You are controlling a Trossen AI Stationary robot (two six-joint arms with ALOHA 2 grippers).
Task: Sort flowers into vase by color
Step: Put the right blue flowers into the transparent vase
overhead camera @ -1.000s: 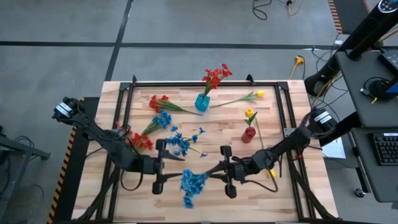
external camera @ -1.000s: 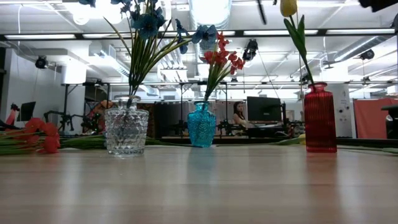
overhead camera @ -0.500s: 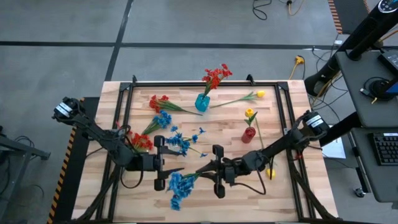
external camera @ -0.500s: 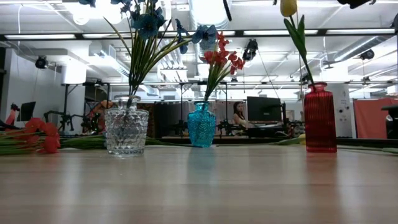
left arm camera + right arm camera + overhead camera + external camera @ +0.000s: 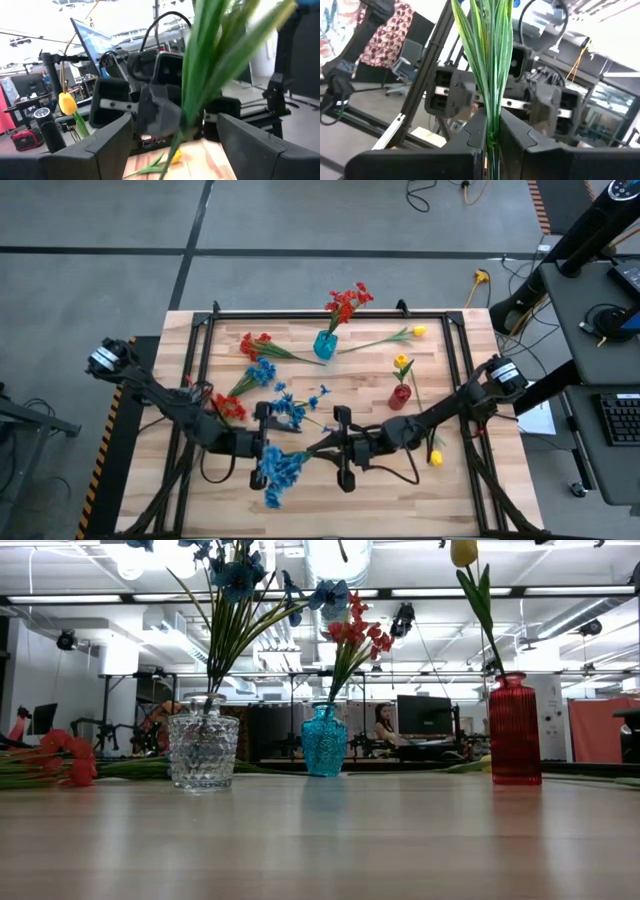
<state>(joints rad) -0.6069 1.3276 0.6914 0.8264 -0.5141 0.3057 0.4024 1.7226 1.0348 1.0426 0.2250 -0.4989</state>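
Note:
I next need to grab the bunch of blue flowers by its green stalks with my left gripper, to sort the blue flowers by color.
My right gripper is over the table's near middle, shut on a bunch of blue flowers with long green stalks. My left gripper faces it from the left, open. The stalks pass between its two wide-apart fingers; I see no touch. A clear glass vase holds blue flowers, a teal vase red ones, and a red vase a yellow tulip. Loose red, blue and yellow stems lie flat on the table. My right gripper pinches the bundled green stalks near their cut end between its two fingers, coming level from the table's right. The bunch is lifted clear of the table. Its stalks run on past the fingertips toward my left gripper, and the blue heads stand up above the grippers at the far end.
A black frame runs round the wooden table top. A second loose yellow flower lies near the right edge, and more red stems lie at the far left. The near strip of table in front of the vases is bare wood.
My right gripper has moved toward the table's left, carrying the blue bunch with it. The blue heads have travelled left, and the stalks now lie between my left gripper's open fingers.

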